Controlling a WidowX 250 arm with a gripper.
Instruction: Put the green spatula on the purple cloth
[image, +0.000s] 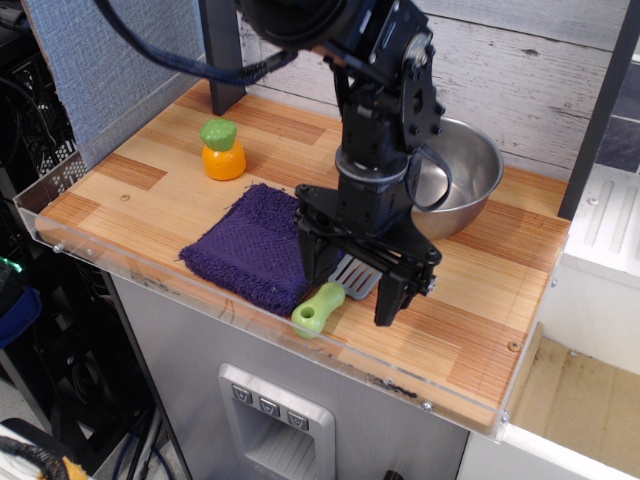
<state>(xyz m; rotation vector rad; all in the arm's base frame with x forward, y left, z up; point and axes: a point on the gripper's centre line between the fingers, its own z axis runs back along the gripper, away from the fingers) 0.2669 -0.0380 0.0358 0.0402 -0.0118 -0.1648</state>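
Next, my gripper grabs the spatula by its lime handle (332, 292) beside the blade, to lay the green spatula on the purple cloth (250, 245).
The green spatula (322, 306) lies on the wooden table just right of the purple cloth (250, 245), its lime handle toward the front edge and its grey slotted blade (355, 275) pointing back right. My gripper (352, 286) is open and low over the spatula. One finger stands on the cloth's right edge and the other (390, 300) stands right of the blade, so the blade sits between them. The cloth lies flat at the front left of the table, and the arm covers its right edge.
An orange toy with a green top (222, 150) stands at the back left. A steel bowl (470, 180) sits at the back right, partly behind the arm. A clear plastic lip (250, 325) runs along the table's front edge. A dark post (222, 50) stands at the back.
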